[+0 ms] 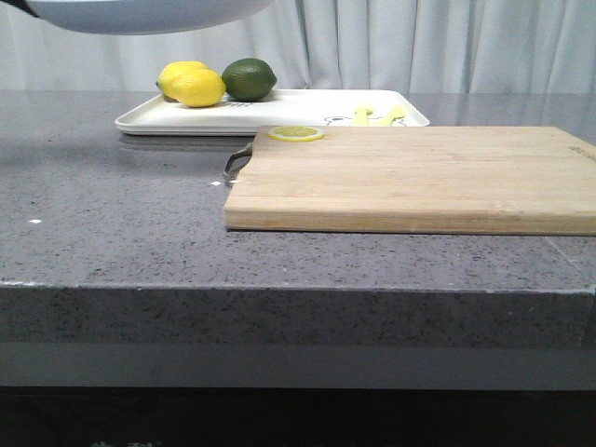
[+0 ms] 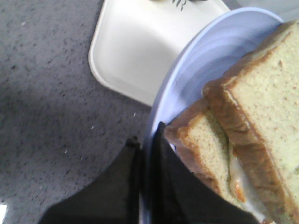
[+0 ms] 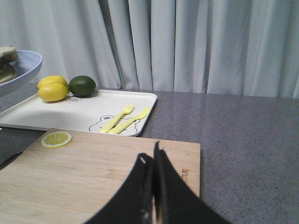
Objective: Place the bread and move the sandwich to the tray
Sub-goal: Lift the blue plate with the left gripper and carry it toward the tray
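The pale-blue plate (image 1: 149, 17) hangs high above the counter beside the white tray (image 1: 321, 107), so I should hold it, as plate and sandwich would drop if my left gripper opened now. I should first move the plate about 15 cm outward, over the tray, and lower it about 7 cm, then let go.
My left gripper (image 2: 147, 133) is shut on the rim of a round pale-blue plate (image 2: 210, 60), one finger on each side of the rim. On the plate lies the sandwich (image 2: 205, 140), with fried egg (image 2: 238, 184) showing between its slices. The greenish-tan bread (image 2: 275, 107) is its top slice. The plate (image 1: 140, 14) hangs high above the counter's left side, beside the white tray (image 2: 140, 46). The sandwich (image 3: 7, 58) shows above the plate's rim (image 3: 21, 70). My right gripper (image 3: 150, 151) is shut on nothing above the wooden cutting board (image 3: 93, 168).
The tray (image 1: 307, 107) at the back holds two lemons (image 1: 191, 86), an avocado (image 1: 249, 79) and a yellow fork and knife (image 3: 124, 120). A lemon slice (image 1: 296, 133) lies on the far left corner of the cutting board (image 1: 410, 177). A curtain hangs behind.
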Available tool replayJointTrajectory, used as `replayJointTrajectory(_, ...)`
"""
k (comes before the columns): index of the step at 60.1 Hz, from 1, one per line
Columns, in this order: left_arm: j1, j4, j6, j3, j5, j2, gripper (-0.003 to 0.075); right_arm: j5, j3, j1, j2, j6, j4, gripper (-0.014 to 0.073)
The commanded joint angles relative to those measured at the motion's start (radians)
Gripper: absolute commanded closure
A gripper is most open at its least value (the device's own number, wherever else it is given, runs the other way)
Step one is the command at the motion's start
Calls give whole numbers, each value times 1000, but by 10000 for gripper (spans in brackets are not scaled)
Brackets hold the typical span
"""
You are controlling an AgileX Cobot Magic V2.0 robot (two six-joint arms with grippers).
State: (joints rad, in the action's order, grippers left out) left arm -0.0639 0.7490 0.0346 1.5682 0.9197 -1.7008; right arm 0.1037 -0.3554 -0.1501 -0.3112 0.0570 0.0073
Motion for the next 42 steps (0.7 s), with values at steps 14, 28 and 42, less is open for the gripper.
replayJointTrajectory(14, 83, 43, -114, 382, -8, -210, 738, -84, -25, 2, -4, 0, 2, 653)
replayJointTrajectory(28, 136, -3, -194, 622, -8, -389, 738, -84, -25, 2, -4, 0, 2, 653)
replayJointTrajectory(42, 154, -7, -229, 781, -9, -523, 738, -84, -25, 2, -4, 0, 2, 653)
